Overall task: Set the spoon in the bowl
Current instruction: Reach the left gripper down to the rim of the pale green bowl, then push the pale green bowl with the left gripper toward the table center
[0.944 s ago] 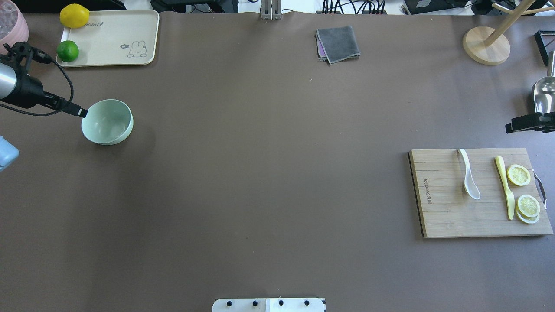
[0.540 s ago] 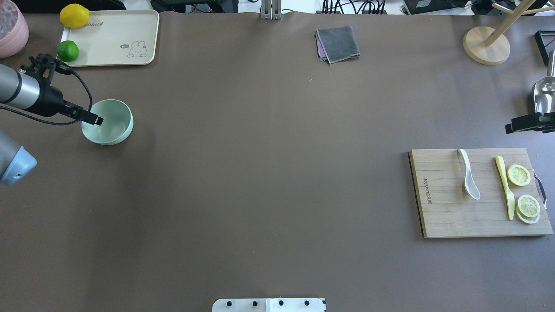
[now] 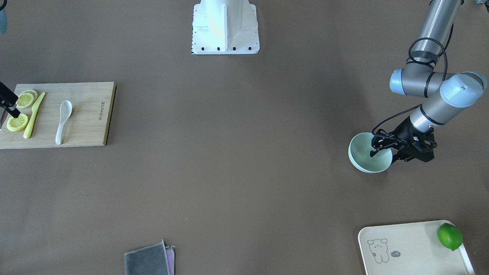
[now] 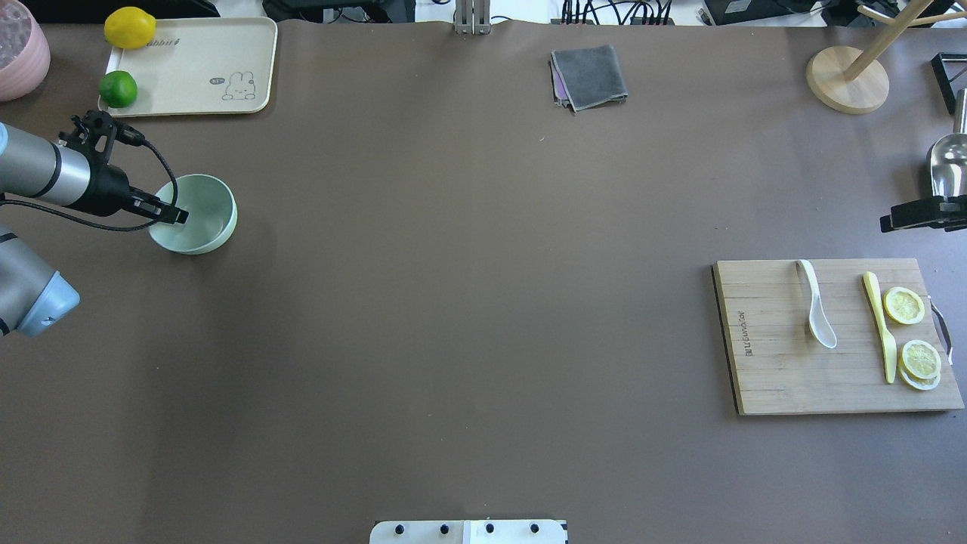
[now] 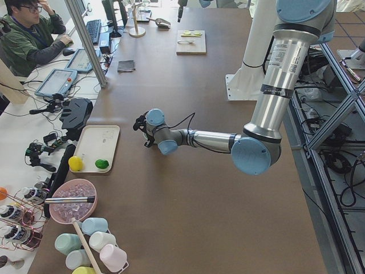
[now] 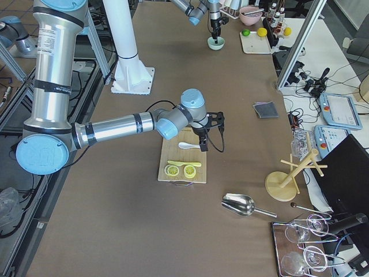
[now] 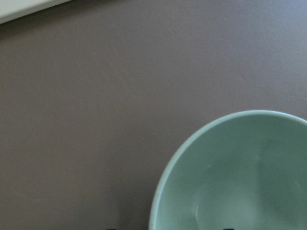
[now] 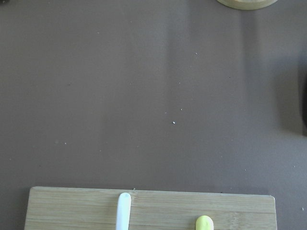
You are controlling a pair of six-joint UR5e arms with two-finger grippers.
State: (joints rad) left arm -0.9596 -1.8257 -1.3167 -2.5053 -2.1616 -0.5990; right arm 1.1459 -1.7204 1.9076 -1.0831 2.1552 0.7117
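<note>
My left gripper grabs the bowl by its thin rim [image 3: 391, 151] next, since the bowl's round body [image 3: 366, 158] is wider than my open fingers.
The white spoon [image 4: 816, 306] lies on a wooden cutting board [image 4: 770, 363] at the right, scoop toward me; it also shows in the front view [image 3: 63, 120] and its handle tip in the right wrist view [image 8: 123, 211]. The mint-green bowl [image 4: 208, 219] stands empty at the far left [image 3: 363, 156] [image 7: 240, 182]. My left gripper [image 4: 175, 217] [image 3: 384, 154] is open and straddles the bowl's near-left rim, one finger inside and one outside. My right gripper [image 4: 895, 221] hovers beyond the board's far right corner, only partly in view, apparently open and empty.
A yellow knife [image 4: 880, 325] and lemon slices [image 4: 903, 305] share the board. A cream tray [image 4: 189, 68] with a lime [image 4: 118, 88] and lemon [image 4: 129, 27] sits behind the bowl. A grey cloth [image 4: 589, 75], wooden stand [image 4: 846, 79] and metal scoop [image 4: 948, 162] lie at the back and right.
My left gripper has moved right and lower onto the bowl's rim, one finger now inside it. The bowl has shifted slightly right. The right arm and the spoon have not moved.
</note>
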